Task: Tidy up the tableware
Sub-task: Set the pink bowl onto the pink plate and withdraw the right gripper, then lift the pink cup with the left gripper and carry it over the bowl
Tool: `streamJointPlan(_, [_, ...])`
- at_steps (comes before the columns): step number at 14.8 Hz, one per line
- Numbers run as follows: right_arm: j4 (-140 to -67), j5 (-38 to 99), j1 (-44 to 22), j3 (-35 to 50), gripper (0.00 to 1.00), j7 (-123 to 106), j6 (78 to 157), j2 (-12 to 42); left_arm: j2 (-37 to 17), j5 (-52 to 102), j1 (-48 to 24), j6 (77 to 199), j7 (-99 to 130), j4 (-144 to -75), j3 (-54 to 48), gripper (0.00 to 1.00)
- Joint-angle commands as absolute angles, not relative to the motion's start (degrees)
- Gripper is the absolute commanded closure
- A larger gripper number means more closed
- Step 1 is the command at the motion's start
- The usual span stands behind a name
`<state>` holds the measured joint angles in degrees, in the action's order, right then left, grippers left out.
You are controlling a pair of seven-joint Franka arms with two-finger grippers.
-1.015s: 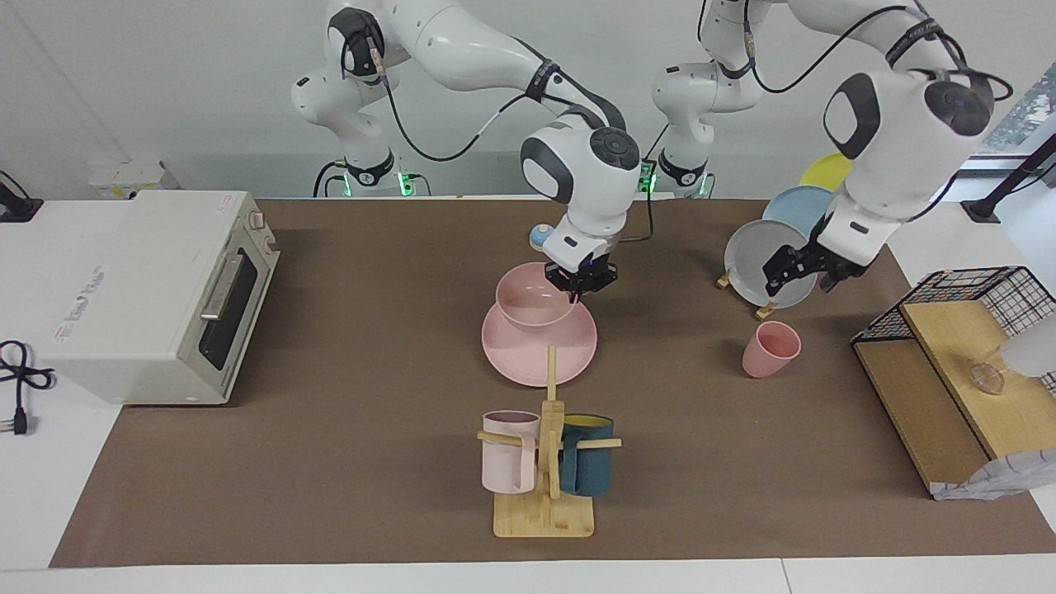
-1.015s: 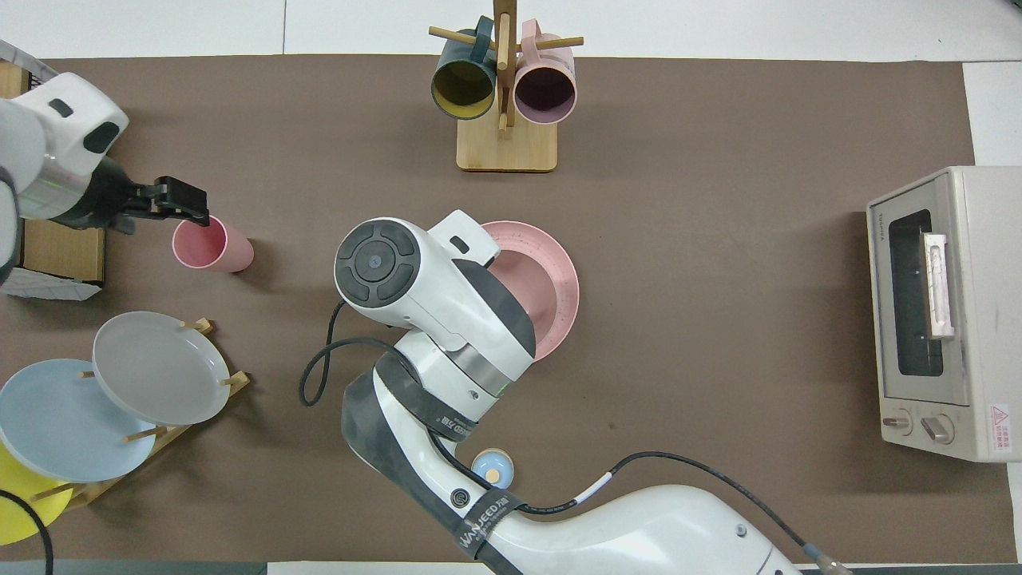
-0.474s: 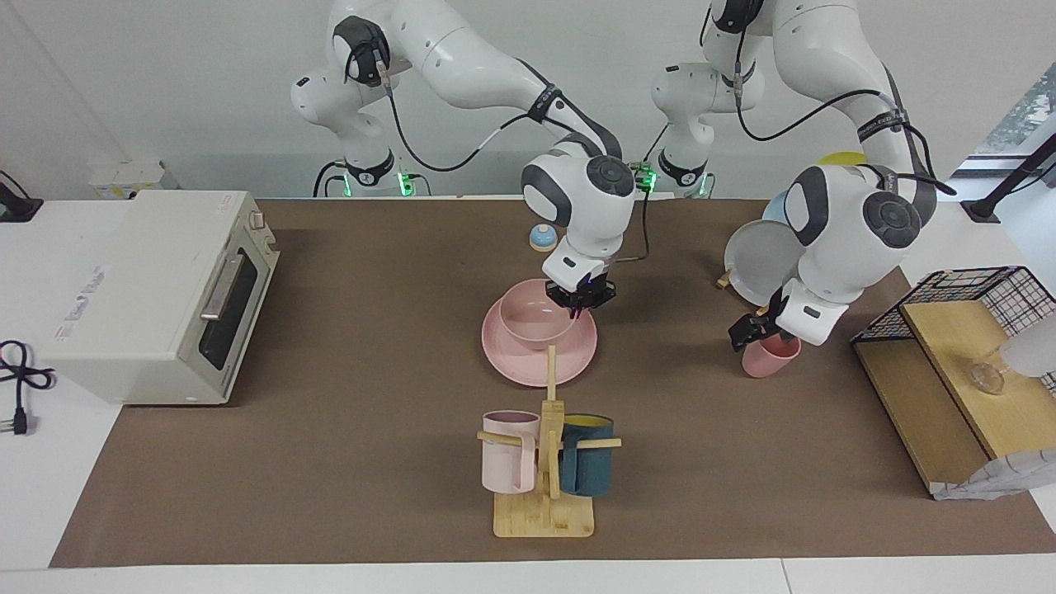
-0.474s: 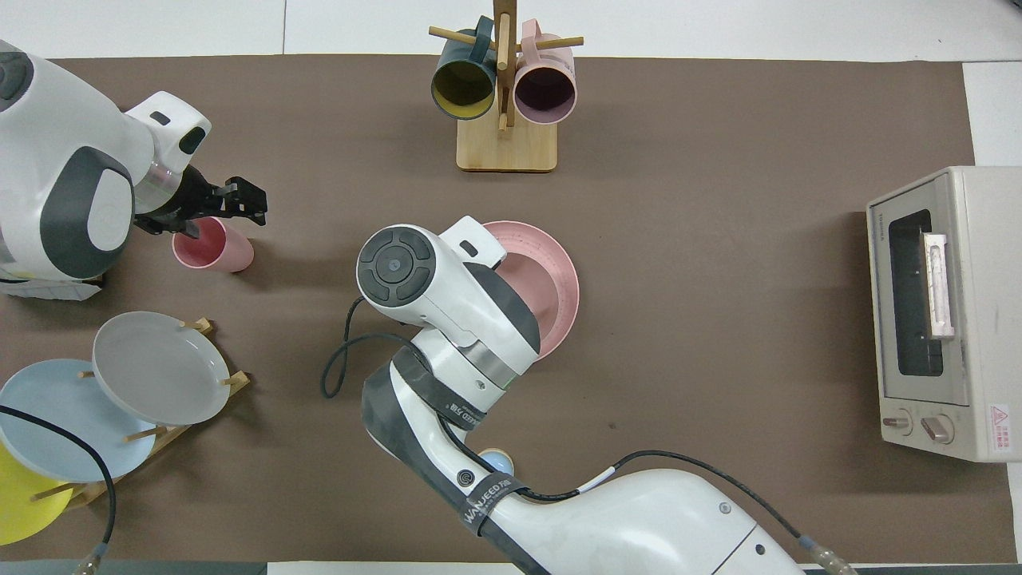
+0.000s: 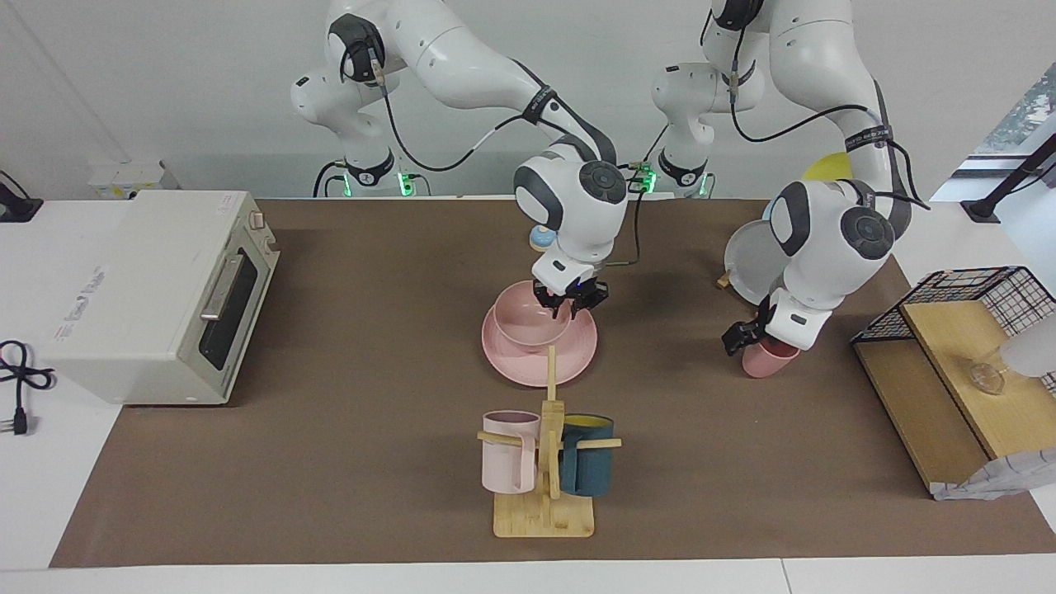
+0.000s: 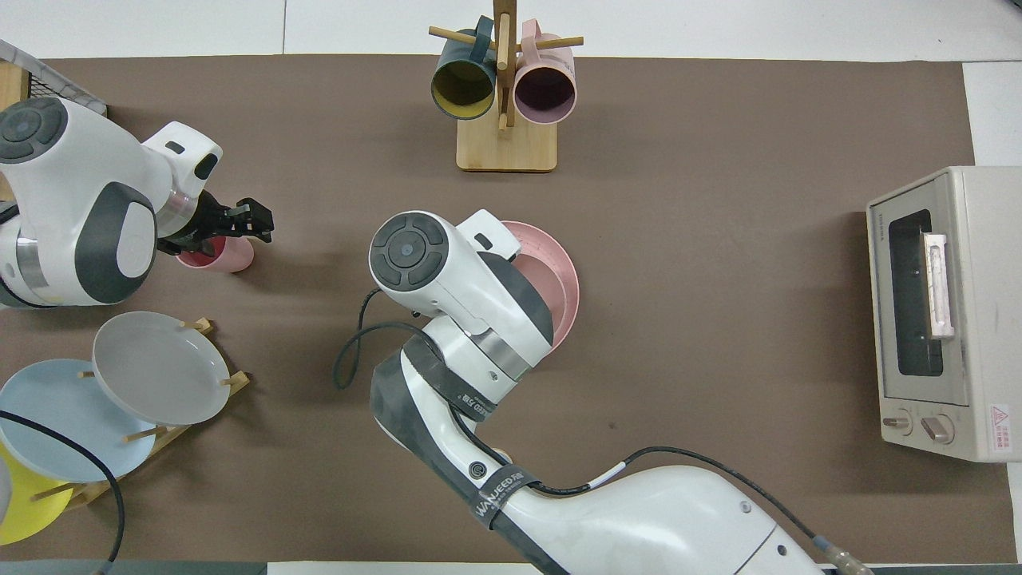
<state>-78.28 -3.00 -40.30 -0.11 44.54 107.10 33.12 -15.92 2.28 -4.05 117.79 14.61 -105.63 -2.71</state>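
The left gripper grabs the cup by its rim (image 6: 200,263) next, to stack the pink cup with the pink plate (image 6: 568,275).
The pink bowl (image 5: 524,326) sits in the pink plate (image 5: 528,369) at the middle of the table. My right gripper (image 5: 565,307) is at the bowl's rim on the robots' side, fingers open. In the overhead view my right arm hides only part of the bowl and the plate (image 6: 568,275). The pink cup (image 5: 765,363) stands on the table toward the left arm's end. My left gripper (image 5: 752,338) is down at the cup's top, fingers open about its rim. The gripper (image 6: 223,231) and the cup (image 6: 233,257) also show in the overhead view.
A wooden mug tree (image 5: 549,495) with a pale pink mug (image 5: 509,454) and a teal mug (image 5: 587,469) stands farther out than the plate. A toaster oven (image 5: 157,289) is at the right arm's end. A rack with a grey plate (image 6: 160,367) and a wire basket (image 5: 982,289) are at the left arm's end.
My right gripper lowered the bowl onto the plate and opened. My left arm came almost straight down until its gripper reached the cup's top.
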Motion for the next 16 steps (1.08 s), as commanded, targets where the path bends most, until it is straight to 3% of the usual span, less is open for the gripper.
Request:
streamJointPlan(1, [-75.76,-2.73,-35.52,0.7,0.0,42.12,102.75,28.32,-13.01,2.11,-4.04,119.53,11.1,-109.51,-2.46,1.0])
streamJointPlan(6, [-75.85,1.58,-23.31,0.44,0.0,24.12,89.16,15.41,-13.36,1.5,-3.87,118.74,6.25,-108.29,-2.37,1.0])
streamJointPlan(8, [-76.46,1.58,-17.43,0.35,0.0,14.99,83.78,10.92,-13.88,1.32,-4.48,115.86,5.89,-104.09,-2.37,1.0])
streamJointPlan(11, [-79.96,1.41,-14.15,-2.18,0.0,8.53,79.98,6.61,-15.11,1.93,-6.93,102.19,6.85,-89.62,-2.46,1.0])
streamJointPlan(14, [-87.96,1.05,-10.56,-2.11,0.0,8.44,80.59,1.24,-21.77,2.2,-13.42,84.51,19.28,-69.41,-2.9,1.0])
streamJointPlan(16, [-89.38,1.58,-8.88,-2.11,0.0,8.52,80.86,0.88,-24.6,3.33,-19.83,81.21,30.79,-63.39,-2.9,1.0])
